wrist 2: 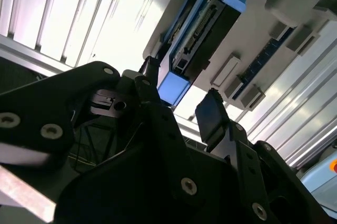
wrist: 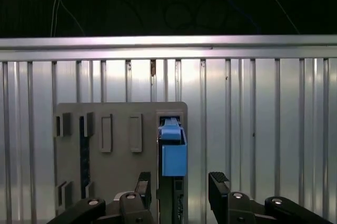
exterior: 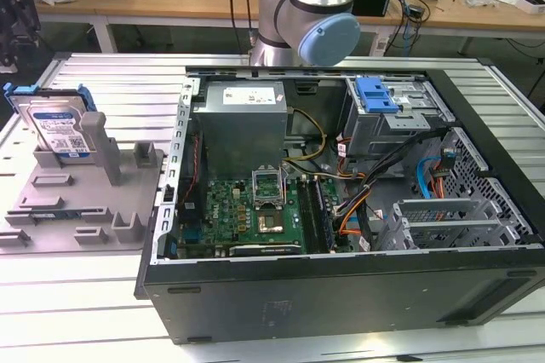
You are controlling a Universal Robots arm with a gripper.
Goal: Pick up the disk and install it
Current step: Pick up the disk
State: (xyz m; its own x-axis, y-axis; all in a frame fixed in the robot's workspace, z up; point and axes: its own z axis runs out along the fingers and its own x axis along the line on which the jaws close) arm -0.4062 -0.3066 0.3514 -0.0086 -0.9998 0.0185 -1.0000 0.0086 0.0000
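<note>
My fingers are above the disk's blue top edge and short of it in the first wrist view, so my gripper should lower before it closes on that edge.
The disk [exterior: 58,124] stands on edge in a slot of the grey holder [exterior: 85,201] at the exterior view's left. It is a silver drive with a white-and-blue label, framed by a blue carrier. In the first wrist view I look down on the disk's [wrist: 174,158] blue top edge. My gripper [wrist: 180,186] is open above it, one dark finger on each side, and nothing is held. In the second wrist view the disk [wrist 2: 202,29] runs edge-on away from the open gripper [wrist 2: 181,100], with its blue end close to the fingertips [wrist 2: 210,113].
An open computer case [exterior: 341,184] lies at the exterior view's right, with motherboard, power supply, cables and a blue-latched drive bay [exterior: 379,95]. The arm's body [exterior: 311,14] rises behind it. The grey holder has several upright posts. All of this rests on a ribbed metal table [wrist: 263,103].
</note>
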